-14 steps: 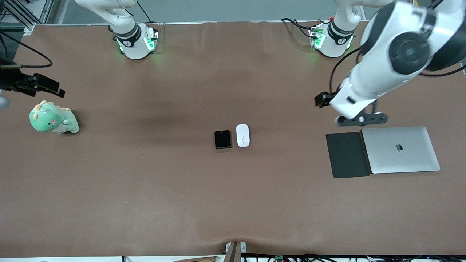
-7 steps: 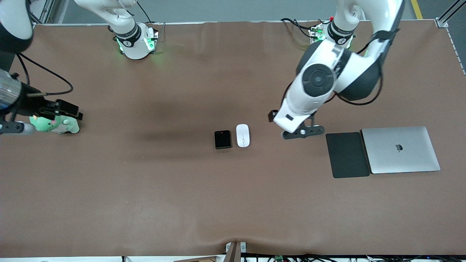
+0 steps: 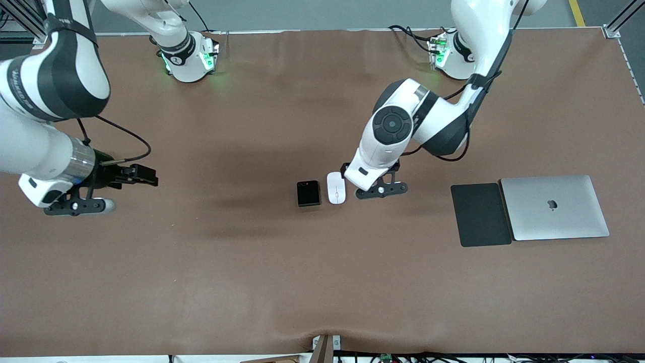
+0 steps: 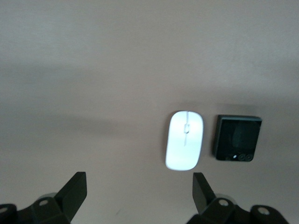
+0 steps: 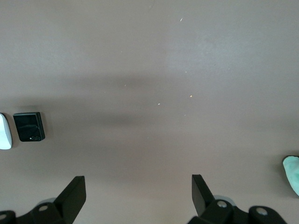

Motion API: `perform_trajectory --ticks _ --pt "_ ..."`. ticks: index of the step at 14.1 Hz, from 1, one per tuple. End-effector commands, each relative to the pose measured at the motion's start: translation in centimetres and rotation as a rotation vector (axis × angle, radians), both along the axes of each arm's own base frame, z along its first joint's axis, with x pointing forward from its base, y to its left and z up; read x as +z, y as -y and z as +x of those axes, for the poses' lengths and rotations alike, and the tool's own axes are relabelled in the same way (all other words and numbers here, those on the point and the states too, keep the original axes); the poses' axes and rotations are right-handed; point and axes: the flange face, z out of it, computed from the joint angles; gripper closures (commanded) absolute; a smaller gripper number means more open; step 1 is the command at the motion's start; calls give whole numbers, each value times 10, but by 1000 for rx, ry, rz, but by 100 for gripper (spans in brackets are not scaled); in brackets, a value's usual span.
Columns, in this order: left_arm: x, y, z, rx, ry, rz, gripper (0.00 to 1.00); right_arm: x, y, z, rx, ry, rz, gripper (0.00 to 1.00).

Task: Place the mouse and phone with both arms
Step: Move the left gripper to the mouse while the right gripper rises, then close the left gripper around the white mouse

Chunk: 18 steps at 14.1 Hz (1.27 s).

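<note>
The mouse needs to go on the dark-grey pad [image 3: 481, 215], so my left gripper should grab the long side edges of the white mouse [image 3: 336, 187] next.
The white mouse [image 3: 336, 187] and the black phone [image 3: 308, 193] lie side by side at the middle of the table, the mouse toward the left arm's end. My left gripper [image 3: 381, 190] is open and empty, well above the table just beside the mouse. In the left wrist view the mouse [image 4: 185, 146] and phone [image 4: 237, 143] show ahead of the open left gripper [image 4: 138, 189]. My right gripper [image 3: 75, 205] is open and empty over the right arm's end of the table. Its wrist view shows the open gripper [image 5: 138, 189], the phone [image 5: 29, 126] and a sliver of the mouse [image 5: 3, 131] far off.
A dark-grey pad [image 3: 480, 214] and a closed silver laptop [image 3: 554, 206] lie side by side toward the left arm's end. A green plush toy [image 5: 293, 171] shows at the edge of the right wrist view; the right arm hides it in the front view.
The left arm has swung from above the pad and laptop to beside the mouse. The right arm has come in from the table's edge and now covers the plush toy.
</note>
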Motion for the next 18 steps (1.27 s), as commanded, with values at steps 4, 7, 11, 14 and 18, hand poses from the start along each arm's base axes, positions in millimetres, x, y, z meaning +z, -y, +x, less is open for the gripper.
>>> perform_trajectory --ticks 4,7,11,14,18 --pt "-71 36 -5 7 89 6 0 -44 -15 19 6 -22 -2 0" --pt "-100 50 -13 -20 111 -7 4 -44 -18 19 11 -21 -3 0" --pt "-121 56 -19 -34 123 -4 8 -44 -22 18 17 -21 -3 0" --pt "-131 59 -20 -25 126 -11 9 -44 -24 18 20 -22 -3 0" --pt "-142 65 -26 -37 127 -12 10 -42 -25 17 21 -19 1 0"
